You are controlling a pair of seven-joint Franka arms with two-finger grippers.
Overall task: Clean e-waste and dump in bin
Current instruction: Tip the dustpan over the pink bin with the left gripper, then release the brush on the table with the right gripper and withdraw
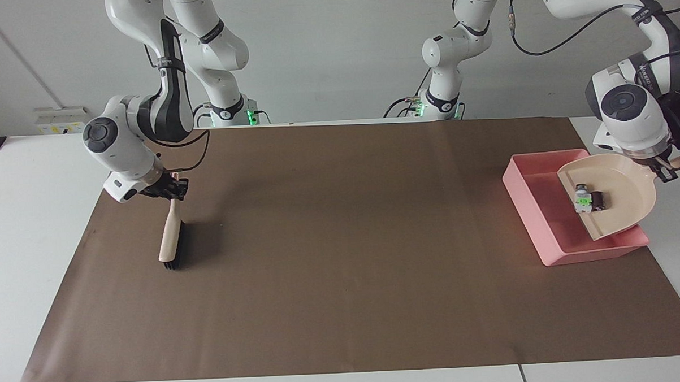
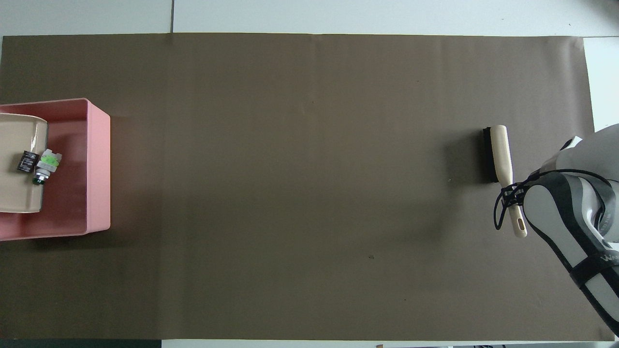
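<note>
The black bristles rest on the brown paper (image 2: 473, 200), so the brush would lie there; my right gripper should open.
The pink bin (image 1: 525, 218) stands at the left arm's end of the table. My left gripper (image 1: 664, 171) is shut on the handle of the beige dustpan (image 1: 620, 187) and holds it tilted over the bin, lip down. The e-waste lies in the pan near its lip: a whitish-grey bit with a green spot (image 1: 582, 198) and a small black block (image 1: 599, 199). From overhead both bits (image 2: 46, 164) (image 2: 27, 161) show at the pan's (image 2: 17, 193) edge over the bin (image 2: 99, 164). My right gripper (image 1: 170, 188) is shut on the brush (image 1: 171, 239), whose head is down at the paper.
Brown paper (image 1: 343, 270) covers most of the white table. The brush (image 2: 500, 154) is at the right arm's end of the table. The right arm's wrist (image 2: 570, 232) fills the lower right corner of the overhead view.
</note>
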